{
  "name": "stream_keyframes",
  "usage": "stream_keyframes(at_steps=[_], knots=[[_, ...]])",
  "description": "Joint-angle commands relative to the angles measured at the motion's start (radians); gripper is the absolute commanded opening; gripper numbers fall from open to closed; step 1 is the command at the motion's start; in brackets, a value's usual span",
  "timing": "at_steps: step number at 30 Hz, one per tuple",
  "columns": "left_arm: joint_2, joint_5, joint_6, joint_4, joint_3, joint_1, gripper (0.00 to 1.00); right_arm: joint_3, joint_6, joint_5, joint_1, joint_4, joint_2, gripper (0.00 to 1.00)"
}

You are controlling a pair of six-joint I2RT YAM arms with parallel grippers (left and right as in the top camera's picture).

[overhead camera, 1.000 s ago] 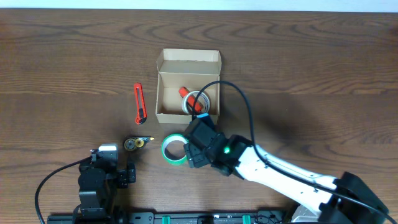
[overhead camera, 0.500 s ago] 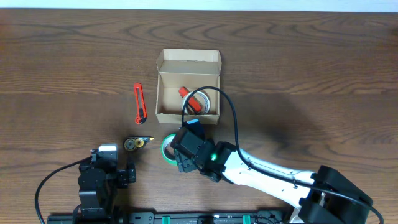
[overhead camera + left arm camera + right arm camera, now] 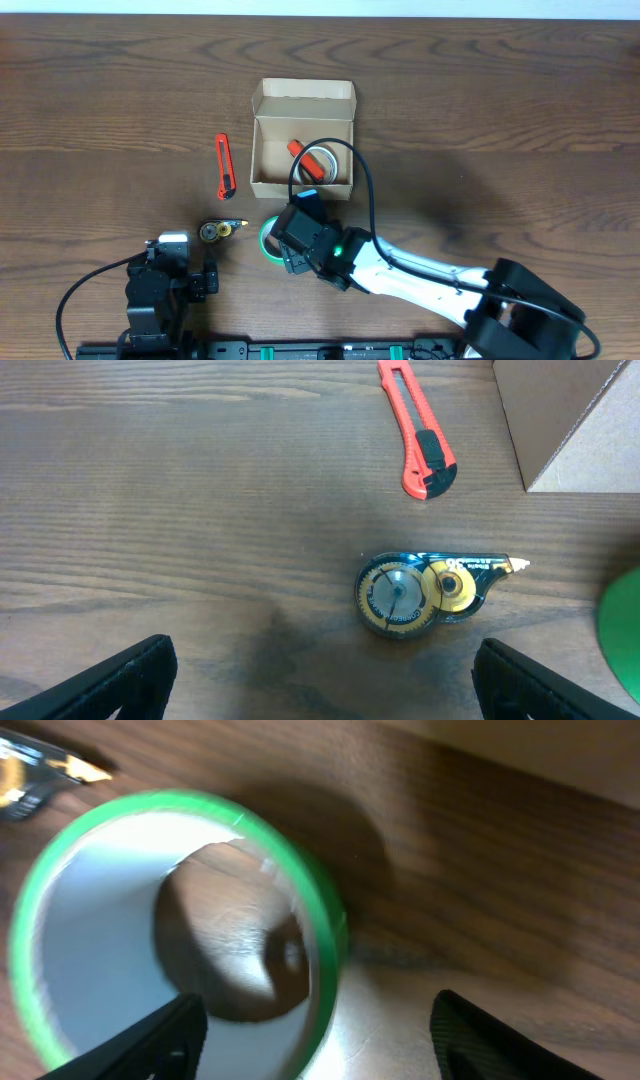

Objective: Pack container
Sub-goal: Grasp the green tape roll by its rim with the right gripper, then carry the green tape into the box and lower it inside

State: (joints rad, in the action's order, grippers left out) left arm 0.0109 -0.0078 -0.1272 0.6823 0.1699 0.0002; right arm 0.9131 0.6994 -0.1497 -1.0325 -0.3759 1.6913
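My right gripper needs to close on the tape roll's side now, because the green tape roll's near side (image 3: 326, 986) stands between my fingers and would be caught.
The container (image 3: 300, 140), a tan cardboard box, stands open with its flap lid folded back. Inside it lie a pale tape roll (image 3: 322, 160) and an orange item (image 3: 298, 149). A green tape roll (image 3: 268, 240) lies flat on the table just in front of the box. My right gripper (image 3: 292, 243) hangs low over it and covers most of it. In the right wrist view my right gripper (image 3: 320, 1045) is open, one finger inside the green tape roll (image 3: 325, 935) and one outside its wall. My left gripper (image 3: 325, 690) is wide open and holds nothing.
A red box cutter (image 3: 224, 166) lies left of the box. A correction tape dispenser (image 3: 220, 229) sits between my left arm (image 3: 158, 290) and the green roll. The left wrist view shows the dispenser (image 3: 420, 592), the cutter (image 3: 418, 430) and the box corner (image 3: 570, 420).
My right gripper has slid left from beside the green roll to over it, and its jaws have narrowed slightly. The left arm has not moved.
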Motion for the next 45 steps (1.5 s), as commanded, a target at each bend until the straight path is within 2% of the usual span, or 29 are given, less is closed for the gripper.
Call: stream_keyframes(at_steps=[1, 3, 6, 10, 12, 18, 23, 30, 36, 45], knots=[[-0.006, -0.015, 0.016, 0.001, -0.011, 0.007, 0.95, -0.007, -0.005, -0.010, -0.016, -0.001, 0.017, 0.67], [-0.006, -0.015, 0.016, 0.001, -0.011, 0.007, 0.95, -0.007, -0.005, -0.003, -0.017, 0.000, 0.017, 0.54], [-0.006, -0.015, 0.016, 0.001, -0.011, 0.007, 0.95, -0.006, -0.005, 0.000, -0.019, -0.001, 0.017, 0.30], [-0.006, -0.015, 0.016, 0.001, -0.011, 0.007, 0.95, -0.004, -0.005, 0.005, -0.034, -0.002, 0.015, 0.08], [-0.006, -0.015, 0.016, 0.001, -0.011, 0.007, 0.95, -0.002, -0.005, 0.016, -0.046, -0.002, 0.014, 0.01], [-0.006, -0.015, 0.016, 0.001, -0.011, 0.007, 0.95, 0.022, -0.010, 0.026, -0.100, -0.028, -0.012, 0.01], [-0.006, -0.015, 0.016, 0.001, -0.011, 0.007, 0.95, 0.077, -0.051, -0.001, -0.129, -0.124, -0.100, 0.01], [-0.006, -0.015, 0.016, 0.001, -0.011, 0.007, 0.95, 0.221, -0.221, -0.171, -0.121, -0.268, -0.249, 0.01], [-0.006, -0.015, 0.016, 0.001, -0.011, 0.007, 0.95, 0.332, -0.408, -0.202, 0.007, -0.267, -0.233, 0.01], [-0.006, -0.015, 0.016, 0.001, -0.011, 0.007, 0.95, 0.390, -0.546, -0.153, 0.204, -0.164, -0.072, 0.01]])
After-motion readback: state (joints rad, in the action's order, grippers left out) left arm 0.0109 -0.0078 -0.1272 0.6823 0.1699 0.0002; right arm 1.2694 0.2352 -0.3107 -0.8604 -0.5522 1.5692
